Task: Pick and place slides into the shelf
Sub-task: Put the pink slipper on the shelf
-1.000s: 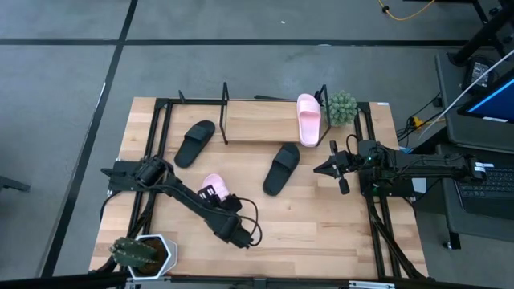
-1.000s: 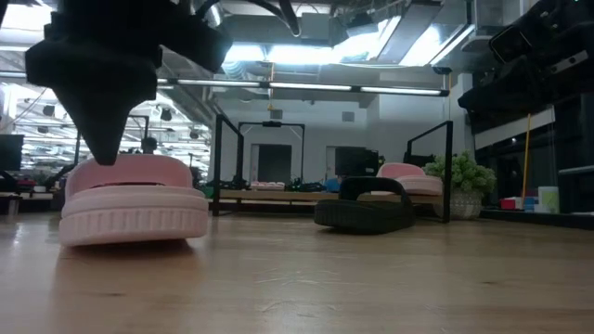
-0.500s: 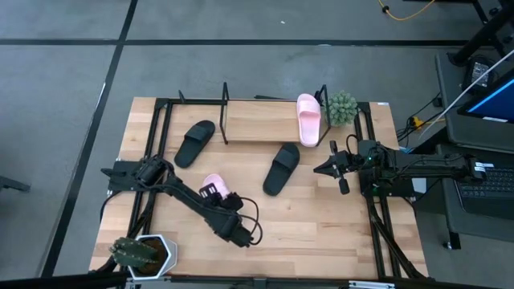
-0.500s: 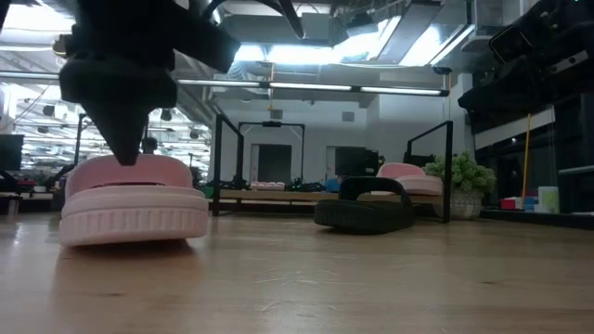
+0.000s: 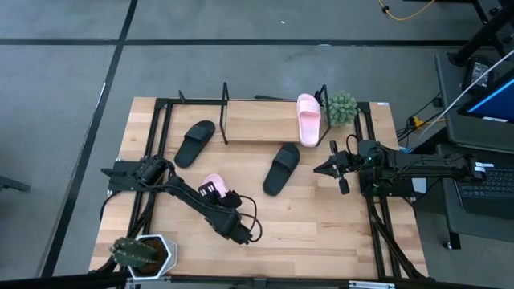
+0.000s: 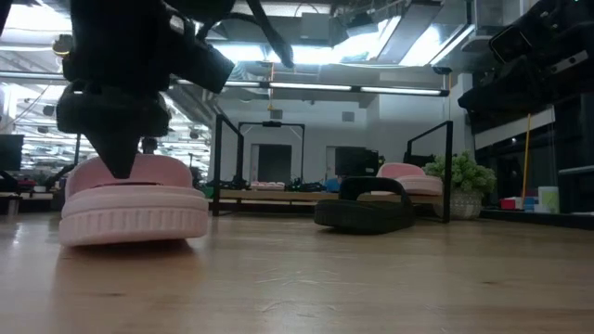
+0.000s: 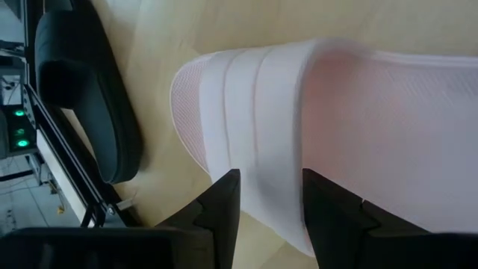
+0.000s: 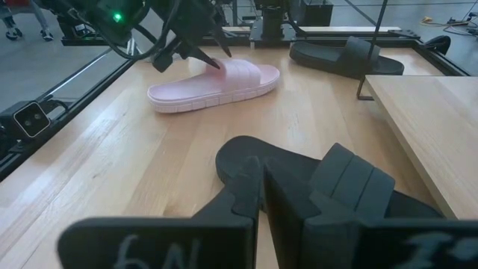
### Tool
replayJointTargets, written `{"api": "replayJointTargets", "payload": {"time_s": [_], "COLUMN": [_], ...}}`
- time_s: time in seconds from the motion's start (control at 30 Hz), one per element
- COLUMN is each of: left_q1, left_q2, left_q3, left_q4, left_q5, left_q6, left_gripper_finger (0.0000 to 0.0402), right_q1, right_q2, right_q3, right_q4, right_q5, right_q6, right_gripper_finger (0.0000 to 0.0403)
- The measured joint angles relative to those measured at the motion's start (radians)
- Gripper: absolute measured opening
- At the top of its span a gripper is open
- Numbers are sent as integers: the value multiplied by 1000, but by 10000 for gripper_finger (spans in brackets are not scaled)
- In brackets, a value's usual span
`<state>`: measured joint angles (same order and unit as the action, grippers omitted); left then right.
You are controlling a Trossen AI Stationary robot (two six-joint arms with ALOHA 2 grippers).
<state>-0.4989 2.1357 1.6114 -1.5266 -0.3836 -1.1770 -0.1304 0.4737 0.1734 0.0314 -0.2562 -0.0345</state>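
The pink slide should go on the shelf [image 5: 261,122] beside its mate, so my left gripper will next grip the slide by its ribbed strap [image 5: 215,183].
A pale pink slide [image 5: 215,182] lies sole-down on the table's near-left part. My left gripper [image 5: 210,191] hangs open over its strap, pointing down; in the left wrist view [image 7: 270,179] the two fingers stand over the ribbed strap. A second pink slide [image 5: 307,119] rests on the shelf's board [image 5: 261,122] at its right end. One black slide [image 5: 195,143] lies left of the shelf, another [image 5: 281,168] in front of it. My right gripper [image 5: 321,169] waits shut at the right, just beside that black slide [image 8: 321,175]. My left gripper comes from above, pointing down, with its open fingers [image 6: 116,167] at the top of the pink slide's strap [image 7: 258,127]. I cannot tell whether the fingertips touch it. The slide lies flat on the table.
A potted plant [image 5: 143,253] stands at the near-left corner, and a small green plant [image 5: 343,107] stands by the shelf's right end. Black frame rails [image 5: 157,152] run along the table's left and right sides. Bare tabletop [image 5: 321,225] shows in the near-right part.
My left gripper has shifted a little over the pink slide and come down closer to its strap. The slide has stayed where it was.
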Motion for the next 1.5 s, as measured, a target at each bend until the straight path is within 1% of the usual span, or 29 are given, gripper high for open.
{"api": "replayJointTargets", "payload": {"time_s": [0.13,0.4,0.47,0.67,0.77,0.9,1.13,1.3,1.5], "left_q1": [1,1,1,1,1,-2,-15,-22,-3], "left_q2": [0,0,0,0,-3,-16,-61,-106,-159], "left_q3": [-3,-3,-3,-3,-3,21,81,88,88], "left_q4": [1,-1,-2,-2,-12,-45,-42,-45,-45], "left_q5": [0,4,4,-2,-23,-62,-143,-218,-279], "left_q6": [0,0,-1,-2,-24,-51,-44,-43,-24], "left_gripper_finger": [106,25,11,12,6,4,3,3,2], "right_q1": [0,0,0,0,0,0,0,0,0], "right_q2": [0,0,0,0,0,0,0,0,0], "right_q3": [0,0,0,0,0,0,0,0,0], "right_q4": [0,0,0,0,0,0,-3,-5,-6], "right_q5": [0,0,0,0,0,0,0,0,0], "right_q6": [0,0,0,0,0,0,0,0,0], "right_gripper_finger": [23,23,23,23,23,23,23,23,23]}}
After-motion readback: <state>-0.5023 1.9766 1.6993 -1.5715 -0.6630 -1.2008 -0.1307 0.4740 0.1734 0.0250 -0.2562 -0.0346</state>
